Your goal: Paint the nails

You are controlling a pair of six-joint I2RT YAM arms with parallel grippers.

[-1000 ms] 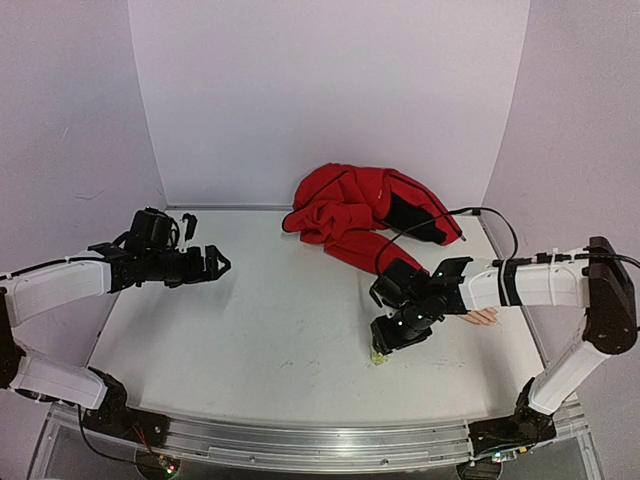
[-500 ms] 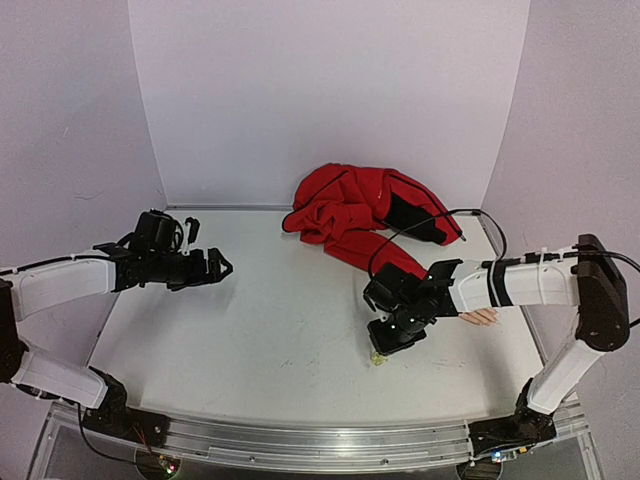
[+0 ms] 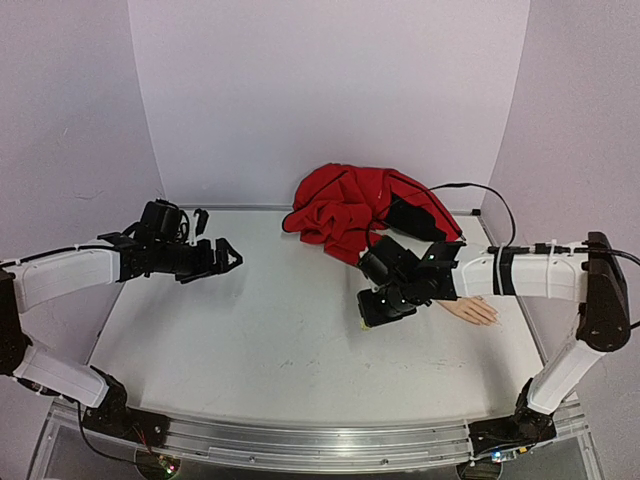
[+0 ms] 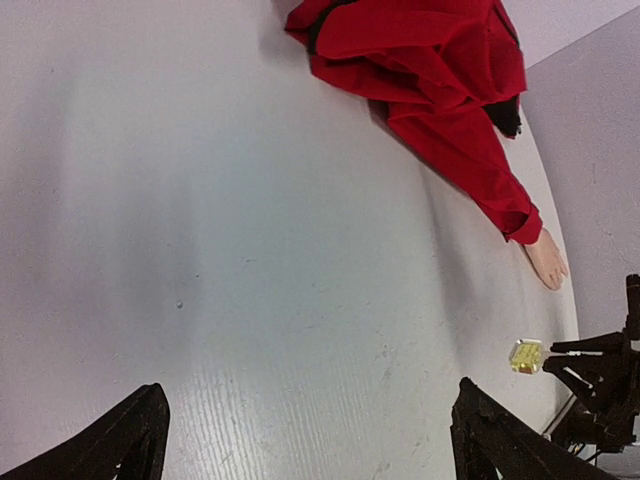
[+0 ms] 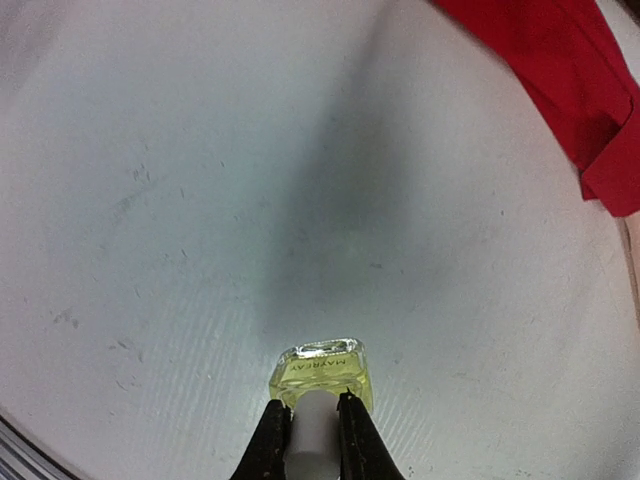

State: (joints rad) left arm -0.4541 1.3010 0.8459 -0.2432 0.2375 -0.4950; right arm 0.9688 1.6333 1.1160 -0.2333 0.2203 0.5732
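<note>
The clear yellowish body of the bottle (image 5: 321, 371) is the part my left gripper should grip next, so the white cap (image 5: 312, 432) stays free to open for painting nails.
The pale mannequin hand (image 3: 470, 311) lies on the table, sticking out of the red jacket sleeve (image 3: 372, 250). Its nails are too small to make out. It also shows in the left wrist view (image 4: 547, 260). My right gripper (image 3: 372, 308) is shut on the white cap (image 5: 312, 432) of a small clear yellowish bottle (image 5: 322, 372) and holds it above the table, left of the hand. The bottle also shows in the left wrist view (image 4: 526, 356). My left gripper (image 3: 225, 258) is open and empty over the table's left side, its fingers (image 4: 130, 440) wide apart.
The crumpled red jacket (image 3: 365, 210) lies at the back centre, with a black cable (image 3: 470, 190) running over it to the right arm. White walls close in the table at the back and sides.
My right gripper has lifted the bottle off the table and carried it a little back and left. My left gripper has moved slightly to the right.
</note>
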